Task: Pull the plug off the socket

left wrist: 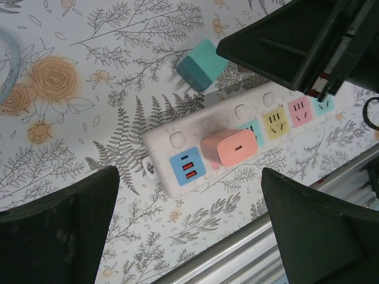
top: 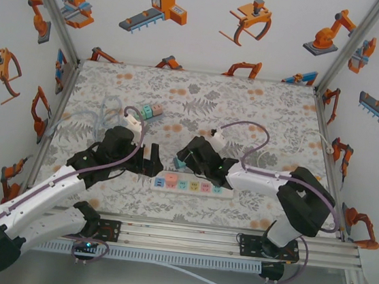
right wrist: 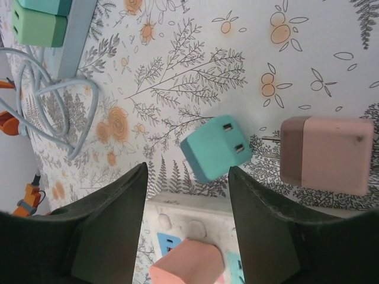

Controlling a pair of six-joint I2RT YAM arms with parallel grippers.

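The right gripper reaches the pink plug next and grabs it across its long sides. That leaves the power strip's USB end free for my left gripper.
A salmon-pink plug sits plugged into the white power strip, beside its blue USB panel; the same pink plug shows between my right fingers. A teal plug lies loose on the floral mat just beyond the strip. My left gripper is open, hovering above the strip's near-left end with nothing between its fingers. My right gripper is open too, above the strip's far edge, the teal plug just beyond its tips. From above, the left gripper and right gripper flank the strip.
A dusty-pink plug lies loose to the right of the teal one. A second strip with green and teal blocks and a pale blue cable lie farther back. The metal rail runs along the table's near edge.
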